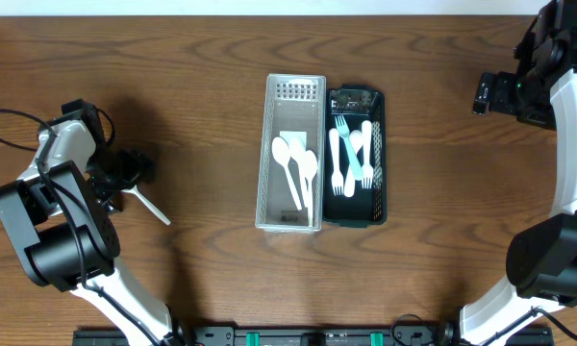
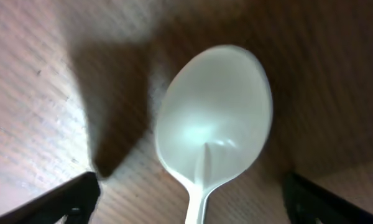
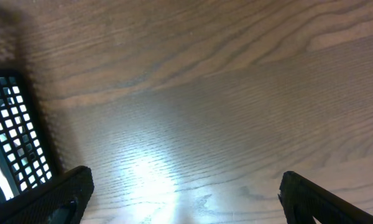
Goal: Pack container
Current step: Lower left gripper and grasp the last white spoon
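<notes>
A finger of my left gripper meets its shadow at the wood. My left gripper needs to close on the spoon's neck (image 1: 136, 191) now.
A white plastic spoon (image 1: 150, 205) lies on the wooden table at the left. In the left wrist view its bowl (image 2: 214, 118) is mid-frame, with wood all around. My left gripper (image 1: 127, 173) is open just above it, with the fingers (image 2: 189, 202) wide apart on either side of the handle and not touching it. A clear white bin (image 1: 293, 91) at the table's middle holds several white spoons. A black basket (image 1: 356, 98) right beside it holds white and teal forks. My right gripper (image 1: 485, 94) is open and empty over bare table (image 3: 186, 199), to the right of the basket (image 3: 15, 137).
Bare wood lies between the spoon and the white bin, and between the black basket and the right gripper. A cable (image 1: 10, 130) loops by the left arm's gripper end. The arm mounts run along the table's front edge (image 1: 298, 336).
</notes>
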`<state>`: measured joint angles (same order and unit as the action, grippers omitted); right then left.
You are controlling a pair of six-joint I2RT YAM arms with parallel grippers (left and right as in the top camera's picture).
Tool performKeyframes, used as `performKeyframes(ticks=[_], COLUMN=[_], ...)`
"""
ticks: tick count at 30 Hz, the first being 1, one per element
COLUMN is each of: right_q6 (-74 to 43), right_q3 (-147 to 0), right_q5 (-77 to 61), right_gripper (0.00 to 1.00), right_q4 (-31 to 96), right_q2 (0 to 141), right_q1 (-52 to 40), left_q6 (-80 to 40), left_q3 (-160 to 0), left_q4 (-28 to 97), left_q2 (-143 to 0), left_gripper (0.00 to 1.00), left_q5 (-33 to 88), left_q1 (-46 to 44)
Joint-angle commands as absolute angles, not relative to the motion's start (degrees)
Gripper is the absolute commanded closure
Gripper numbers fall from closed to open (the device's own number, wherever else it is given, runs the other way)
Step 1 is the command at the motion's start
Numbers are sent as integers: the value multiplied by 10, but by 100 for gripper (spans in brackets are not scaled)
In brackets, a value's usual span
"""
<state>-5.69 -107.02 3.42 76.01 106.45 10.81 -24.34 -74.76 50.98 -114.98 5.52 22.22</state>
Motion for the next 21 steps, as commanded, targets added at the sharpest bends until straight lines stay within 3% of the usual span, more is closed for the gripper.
performKeyframes(ticks=[1,9,21], right_q6=[-44,-42,-42], right_q3=[-1068,-1068,-1068], right_q5=[36,36,36], right_gripper=[1,1,1], right_q4=[761,761,761], right_q2=[1068,1068,1068], right_q1=[113,113,113], left_q6=[-250,-250,-250], left_q3=[-743,-743,-743], left_q4=[517,519,522], left_q2=[-1165,-1165,-1165], left_gripper=[18,66,87], left_q5=[19,19,19], left_q1=[222,222,222])
